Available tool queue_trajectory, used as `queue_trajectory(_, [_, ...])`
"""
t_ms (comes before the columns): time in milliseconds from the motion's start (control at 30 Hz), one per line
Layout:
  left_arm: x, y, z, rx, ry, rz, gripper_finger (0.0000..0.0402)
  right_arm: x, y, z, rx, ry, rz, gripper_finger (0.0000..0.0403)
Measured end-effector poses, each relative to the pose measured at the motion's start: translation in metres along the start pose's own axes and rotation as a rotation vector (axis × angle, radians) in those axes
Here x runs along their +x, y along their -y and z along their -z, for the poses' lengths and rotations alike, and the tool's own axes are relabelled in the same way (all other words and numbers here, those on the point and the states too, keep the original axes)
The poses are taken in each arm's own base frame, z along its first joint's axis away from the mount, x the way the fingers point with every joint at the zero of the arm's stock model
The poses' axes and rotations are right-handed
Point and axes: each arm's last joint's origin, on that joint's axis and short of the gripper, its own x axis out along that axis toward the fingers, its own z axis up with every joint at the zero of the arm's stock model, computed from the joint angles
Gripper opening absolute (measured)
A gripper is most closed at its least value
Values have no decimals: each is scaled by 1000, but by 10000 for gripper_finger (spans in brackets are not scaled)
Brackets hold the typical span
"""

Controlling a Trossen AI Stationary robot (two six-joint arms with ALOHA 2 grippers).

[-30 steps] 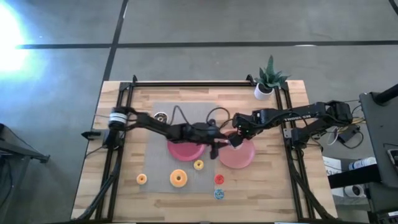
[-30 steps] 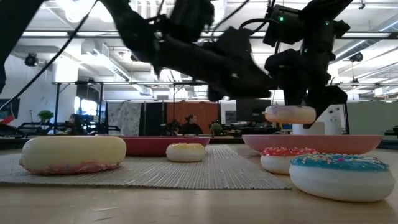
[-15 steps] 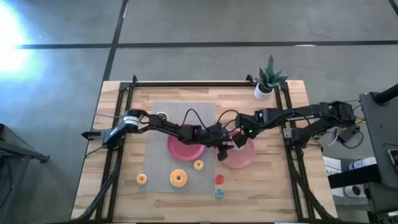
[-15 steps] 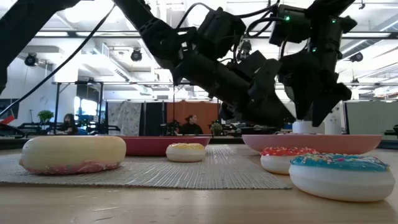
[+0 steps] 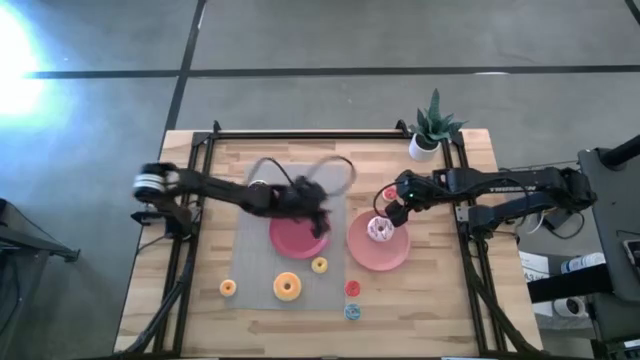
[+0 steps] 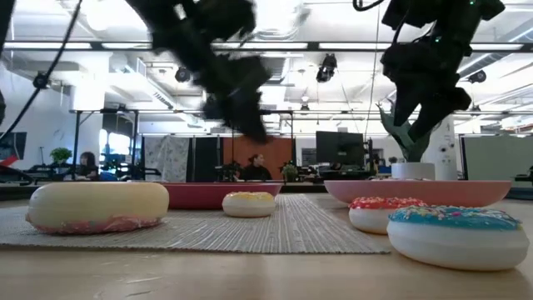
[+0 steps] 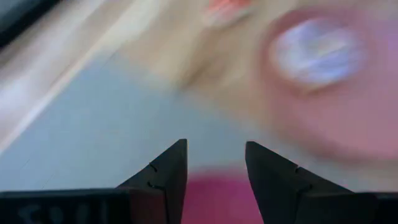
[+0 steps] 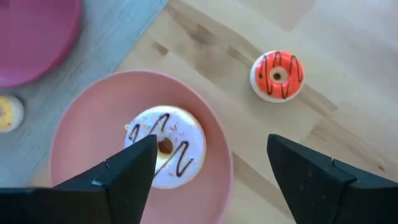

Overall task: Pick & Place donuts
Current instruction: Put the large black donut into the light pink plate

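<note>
The dark donut needs to go on the pink plate (image 5: 378, 247), so my left gripper will next grab the donut by its ring side.
A white donut with dark drizzle (image 8: 165, 147) lies flat on the pink plate (image 8: 81, 124); it also shows in the high view (image 5: 380, 230). My right gripper (image 8: 211, 142) is open and empty above the plate's far edge (image 5: 392, 208). A red-orange donut (image 8: 277, 75) lies on the wood just beyond the plate. My left gripper (image 7: 214, 168) is open, empty and blurred, over the far part of the red plate (image 5: 300, 238). A dark donut (image 5: 258, 187) lies at the mat's far left.
On the near part of the table lie a large orange-pink donut (image 5: 287, 287) and small orange (image 5: 228, 288), yellow (image 5: 319, 265), red (image 5: 352, 288) and blue (image 5: 352, 311) donuts. A potted plant (image 5: 432, 128) stands at the far right. A grey mat (image 5: 255, 260) lies under the red plate.
My right gripper has lowered the white donut onto the pink plate, let go of it, and risen toward the far right. My left gripper first went right beside the pink plate, then swung fast back toward the table's left, over the red plate.
</note>
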Motion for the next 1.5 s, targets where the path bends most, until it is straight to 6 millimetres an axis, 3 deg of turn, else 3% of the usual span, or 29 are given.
queue_trajectory(100, [-22,-42,15,-107,-128,-121,137,4,-1,0,6,-6,5,292])
queue_trajectory(300, [-58,-119,18,-300,-231,-257,137,19,-8,-4,3,-19,15,292])
queue_trajectory(500, [-68,-160,29,-321,-319,-276,138,29,-16,-9,0,-47,6,292])
queue_trajectory(900, [-51,-175,63,-239,-564,-240,139,31,-19,-10,3,-61,10,290])
queue_trajectory(1500, [-21,-180,75,-203,-557,-193,138,32,-19,-10,29,-78,-6,290])
